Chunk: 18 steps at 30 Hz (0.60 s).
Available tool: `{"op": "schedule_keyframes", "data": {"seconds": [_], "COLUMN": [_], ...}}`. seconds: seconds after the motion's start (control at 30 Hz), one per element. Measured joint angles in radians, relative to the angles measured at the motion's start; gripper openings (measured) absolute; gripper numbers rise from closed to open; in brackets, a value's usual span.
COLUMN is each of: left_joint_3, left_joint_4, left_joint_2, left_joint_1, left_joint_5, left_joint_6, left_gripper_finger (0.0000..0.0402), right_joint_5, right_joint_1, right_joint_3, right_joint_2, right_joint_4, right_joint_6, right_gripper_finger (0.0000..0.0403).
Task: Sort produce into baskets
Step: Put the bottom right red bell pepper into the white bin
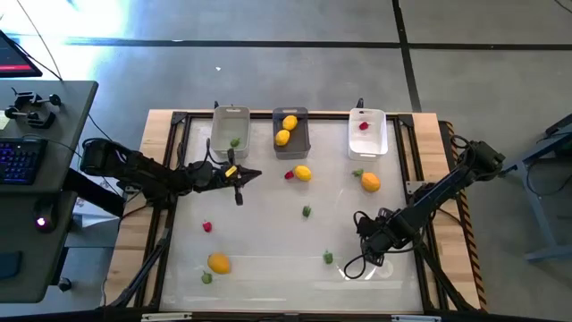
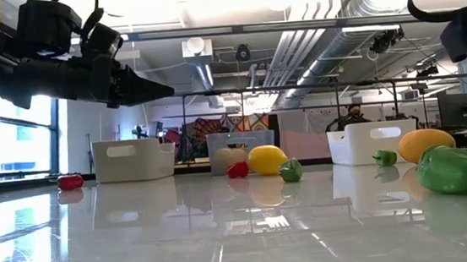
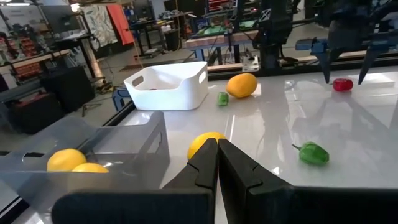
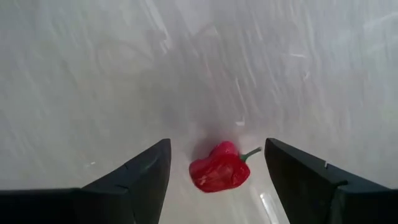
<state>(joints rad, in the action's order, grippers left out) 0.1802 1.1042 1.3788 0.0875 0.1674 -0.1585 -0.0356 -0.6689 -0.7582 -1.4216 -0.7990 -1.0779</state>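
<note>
The right gripper takes hold of the small red pepper by its plump red body (image 4: 219, 172) next. Then it sorts the pepper into the white basket.
Three baskets stand along the far edge: a clear one (image 1: 231, 130), a dark grey one (image 1: 290, 131) with two lemons inside, and a white one (image 1: 367, 132) with a red piece inside. Loose produce lies on the table: a lemon (image 1: 303, 173), an orange fruit (image 1: 370, 182), a red piece (image 1: 207, 227) and green bits (image 1: 307, 211). My left gripper (image 1: 256, 174) is shut and level, short of the lemon (image 3: 200, 142). My right gripper (image 4: 217, 144) points down, open, one finger on either side of a small red pepper (image 4: 219, 169) that lies on the table.
A yellow-orange fruit (image 1: 219, 263) and a green bit (image 1: 206, 278) lie near the front left. Another green piece (image 1: 328, 257) lies just left of my right gripper. A black frame (image 1: 161, 143) rims the white table. A desk with a keyboard (image 1: 18, 161) stands off to the left.
</note>
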Motion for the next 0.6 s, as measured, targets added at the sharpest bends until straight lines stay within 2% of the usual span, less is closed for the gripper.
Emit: {"op": "schedule_keyframes", "data": {"seconds": [0.37,0.6], "left_joint_3": [0.000,0.000], "left_joint_4": [0.000,-0.001], "left_joint_2": [0.000,0.000], "left_joint_1": [0.000,0.000], "left_joint_5": [0.000,0.000], "left_joint_6": [-0.002,-0.002], "left_gripper_finger": [0.0000,0.0000], "right_joint_5": [0.069,0.071], "right_joint_1": [0.000,0.019], "right_joint_3": [0.000,0.002], "right_joint_2": [0.000,0.000], "right_joint_4": [-0.055,-0.051], "right_joint_6": [-0.148,-0.251], "right_gripper_finger": [0.0252,0.0252]}}
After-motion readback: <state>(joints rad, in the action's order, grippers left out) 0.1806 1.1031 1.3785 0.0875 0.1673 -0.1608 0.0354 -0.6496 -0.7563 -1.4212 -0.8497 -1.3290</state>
